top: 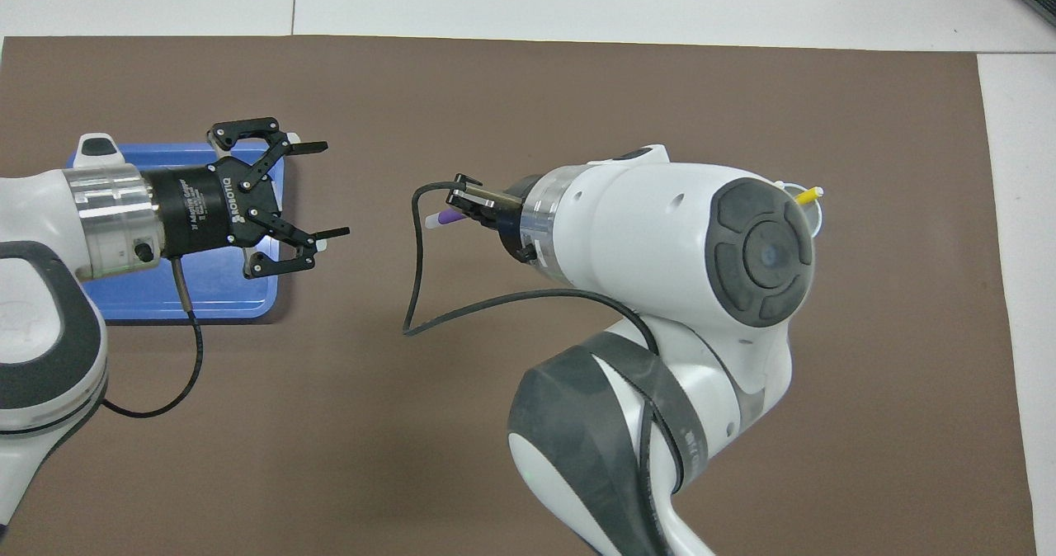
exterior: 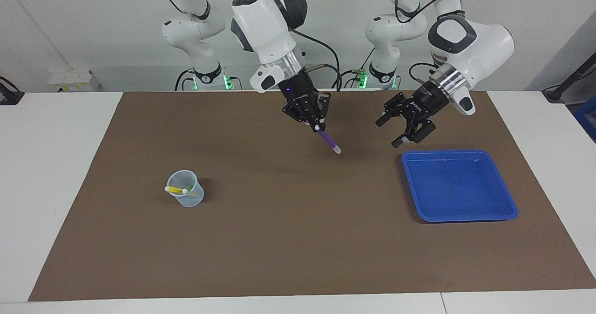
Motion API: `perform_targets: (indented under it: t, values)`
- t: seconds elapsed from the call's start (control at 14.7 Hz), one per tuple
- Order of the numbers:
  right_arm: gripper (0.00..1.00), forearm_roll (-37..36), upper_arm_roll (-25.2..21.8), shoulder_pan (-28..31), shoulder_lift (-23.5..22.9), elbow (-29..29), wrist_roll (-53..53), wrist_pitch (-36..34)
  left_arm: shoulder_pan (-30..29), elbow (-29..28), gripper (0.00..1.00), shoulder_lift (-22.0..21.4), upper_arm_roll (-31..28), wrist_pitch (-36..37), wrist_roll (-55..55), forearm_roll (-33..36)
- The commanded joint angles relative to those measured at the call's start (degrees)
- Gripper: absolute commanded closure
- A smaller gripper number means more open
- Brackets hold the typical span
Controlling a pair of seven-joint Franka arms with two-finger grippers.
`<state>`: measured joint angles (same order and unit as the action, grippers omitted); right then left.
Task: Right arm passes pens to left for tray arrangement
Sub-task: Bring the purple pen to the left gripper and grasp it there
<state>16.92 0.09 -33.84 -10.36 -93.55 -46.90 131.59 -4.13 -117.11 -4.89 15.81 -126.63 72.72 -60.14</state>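
The purple pen has its upper end covered by my right gripper's fingers, so my left gripper will next grab the pen by its bare pale-tipped end (top: 442, 219).
My right gripper (exterior: 317, 127) is shut on the upper end of a purple pen (exterior: 329, 140), which hangs slanted over the middle of the brown mat with its pale tip pointing toward the left gripper. In the overhead view the pen (top: 441, 219) sticks out of the right gripper (top: 464, 207). My left gripper (exterior: 388, 133) is open and empty, over the mat just off the blue tray (exterior: 465, 152), a short gap from the pen's tip. The tray (top: 223, 296) holds nothing. A yellow pen (exterior: 176, 189) and a green pen (exterior: 189, 186) stand in a small translucent cup (exterior: 187, 198).
The brown mat (exterior: 298, 249) covers most of the white table. The cup stands toward the right arm's end, and in the overhead view the right arm hides most of it, with only the yellow pen (top: 807, 196) poking out. A cable (top: 417, 292) loops below the right wrist.
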Motion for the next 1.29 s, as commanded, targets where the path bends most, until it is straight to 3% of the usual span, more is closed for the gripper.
perform_targets:
  t: [0.0,0.75,1.23]
  values:
    - [1.00,1.5,0.0,-0.8,0.2,-0.5,-2.0,1.1,4.8,-2.8,0.08,-1.1,-0.5,-2.5,2.4,-1.5]
    - [1.00,3.9,0.4,-1.1,0.2,-0.7,-0.8,0.2,7.9,-5.0,0.17,-2.1,-0.2,-4.9,3.8,-1.5]
    - [1.00,3.9,0.6,-1.9,-0.3,-0.6,-0.9,0.2,10.6,-6.8,0.31,-2.7,-0.3,-7.0,4.0,-1.5]
